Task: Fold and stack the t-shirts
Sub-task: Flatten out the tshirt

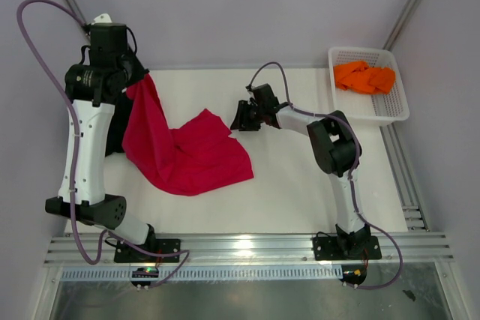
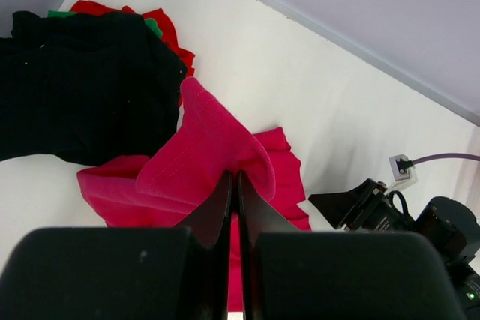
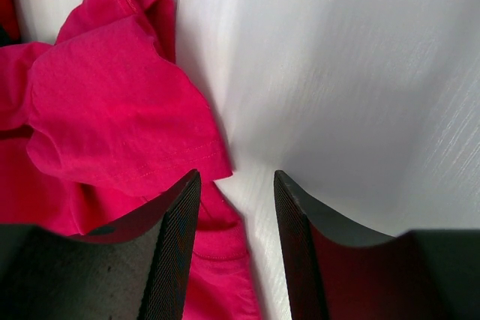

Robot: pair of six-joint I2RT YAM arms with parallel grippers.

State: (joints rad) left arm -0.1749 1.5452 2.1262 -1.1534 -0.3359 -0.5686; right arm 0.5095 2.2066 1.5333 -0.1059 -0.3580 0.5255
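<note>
I should move toward the shirt before I close my right gripper. My fingers have mostly bare table between them, so they would miss or barely graze the shirt corner's tip (image 1: 230, 134) (image 3: 229, 173) if I closed now.
The large crimson-red t-shirt (image 1: 187, 151) lies bunched on the white table, with one edge pulled up toward the far left. My left gripper (image 1: 139, 82) is shut on that raised edge, and the cloth folds over its closed fingertips in the left wrist view (image 2: 237, 179). My right gripper (image 1: 238, 119) is open, low over the table at the shirt's right corner. In the right wrist view (image 3: 236, 185) its left finger is over the crimson hem (image 3: 120, 110) and its right finger over bare table. A black t-shirt (image 2: 82, 88) lies on a red one (image 2: 169, 31) at the far left.
A white mesh basket (image 1: 394, 110) at the far right holds an orange t-shirt (image 1: 364, 76). A bit of green cloth (image 2: 154, 26) shows under the black shirt. The left arm's white links (image 1: 86, 148) stand over the table's left edge. Grey walls close the back.
</note>
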